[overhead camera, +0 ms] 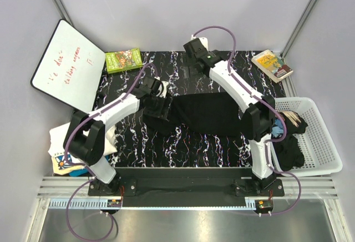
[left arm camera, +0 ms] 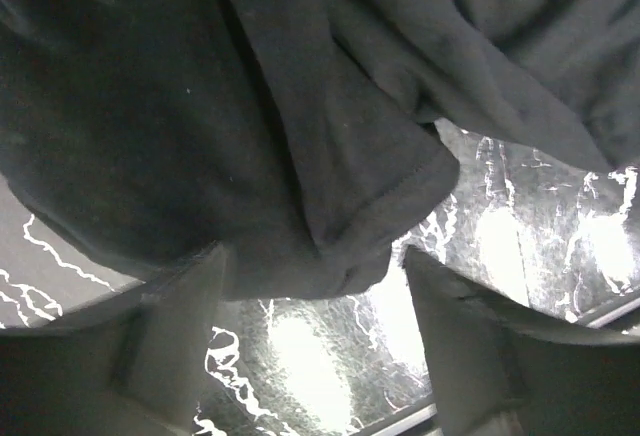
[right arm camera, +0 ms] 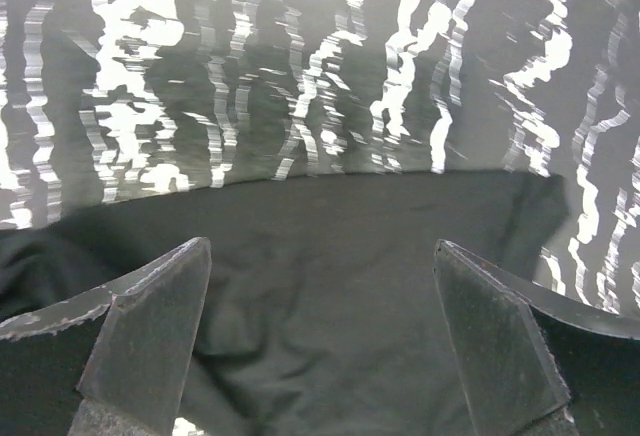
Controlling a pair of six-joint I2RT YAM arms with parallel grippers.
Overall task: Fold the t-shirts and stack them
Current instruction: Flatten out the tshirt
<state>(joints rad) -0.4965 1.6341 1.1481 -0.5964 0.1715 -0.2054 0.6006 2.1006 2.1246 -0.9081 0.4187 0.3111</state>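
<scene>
The right gripper grabs the black t-shirt by the edge nearest the robot next, to stretch and spread the t-shirt for folding.
A plain black t-shirt (overhead camera: 208, 114) lies spread out on the black marbled table (overhead camera: 183, 153). My left gripper (overhead camera: 161, 104) is open at the shirt's left end. In the left wrist view a rumpled sleeve hem (left arm camera: 380, 206) hangs just ahead of the open gripper (left arm camera: 315, 256), with bare table between the fingers. My right gripper (overhead camera: 195, 72) is open and empty above the shirt's far edge. In the right wrist view it (right arm camera: 322, 246) straddles flat black cloth (right arm camera: 320, 336). A white tee with a blue-and-yellow print (overhead camera: 64, 159) lies at the near left.
A white slatted basket (overhead camera: 324, 142) at the right holds dark clothes (overhead camera: 288, 150). A whiteboard (overhead camera: 69, 64) leans at the far left. A green book (overhead camera: 123, 60) and another book (overhead camera: 272, 64) lie at the table's far edge.
</scene>
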